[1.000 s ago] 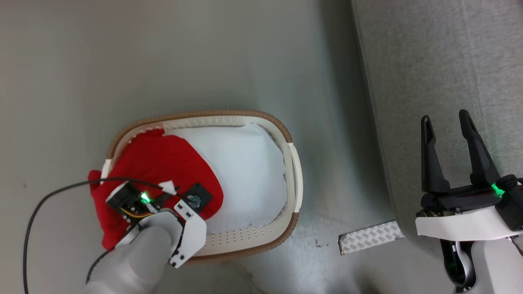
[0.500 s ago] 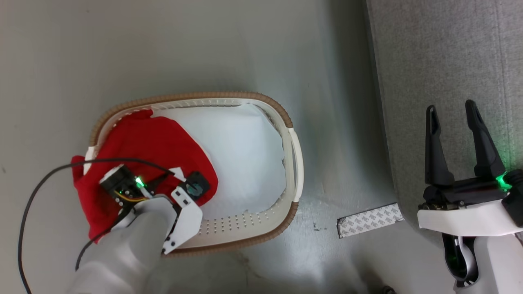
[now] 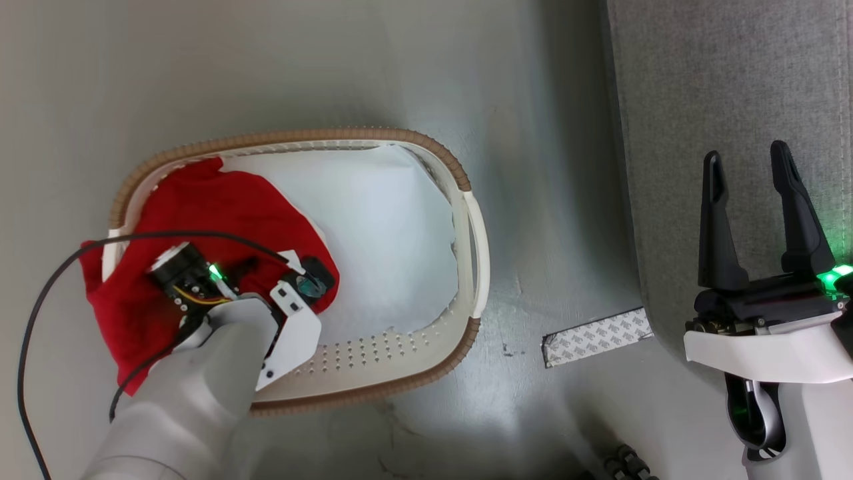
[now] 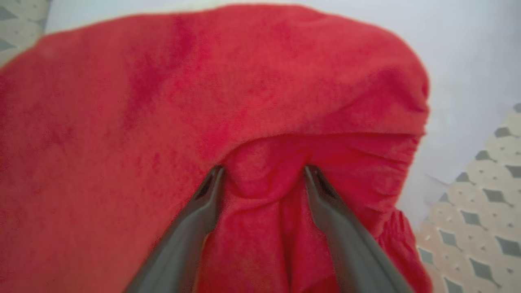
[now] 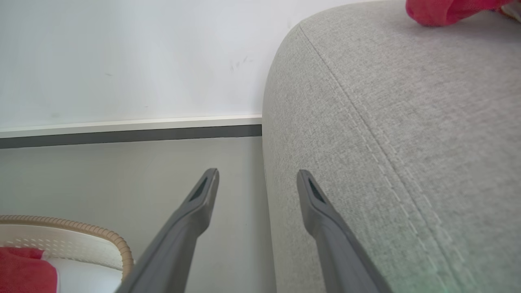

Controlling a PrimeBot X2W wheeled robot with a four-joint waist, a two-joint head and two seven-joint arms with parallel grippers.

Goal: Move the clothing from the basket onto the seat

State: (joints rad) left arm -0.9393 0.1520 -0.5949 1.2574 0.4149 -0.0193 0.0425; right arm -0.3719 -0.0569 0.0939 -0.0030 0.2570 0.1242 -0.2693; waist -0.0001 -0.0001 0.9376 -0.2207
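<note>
Next, the left gripper grabs the red garment by the raised fold (image 4: 260,175) that stands up, since the garment hangs loose over the basket's rim.
A red garment (image 3: 200,213) of the clothing lies in the left half of the basket (image 3: 293,137) and spills over its left rim. My left gripper (image 4: 263,169) points down into it, open, both fingertips pressed into the cloth with a raised fold (image 4: 260,175) between them. In the head view my left wrist (image 3: 233,300) covers those fingers. My right gripper (image 3: 753,167) is open and holds nothing, hovering over the left edge of the grey seat (image 3: 720,80). A second red piece (image 5: 443,10) lies on the seat (image 5: 407,122) farther back.
A flat white cloth (image 3: 373,220) lines the basket's right half. A black cable (image 3: 40,313) loops over the floor left of the basket. A strip of patterned tape (image 3: 596,343) lies on the floor by the seat's corner. A white wall with a dark skirting (image 5: 122,136) stands behind.
The head camera has shifted, so the whole picture slid up and looks closer. Relative to the basket my left wrist stays over the red garment. Both grippers stay open.
</note>
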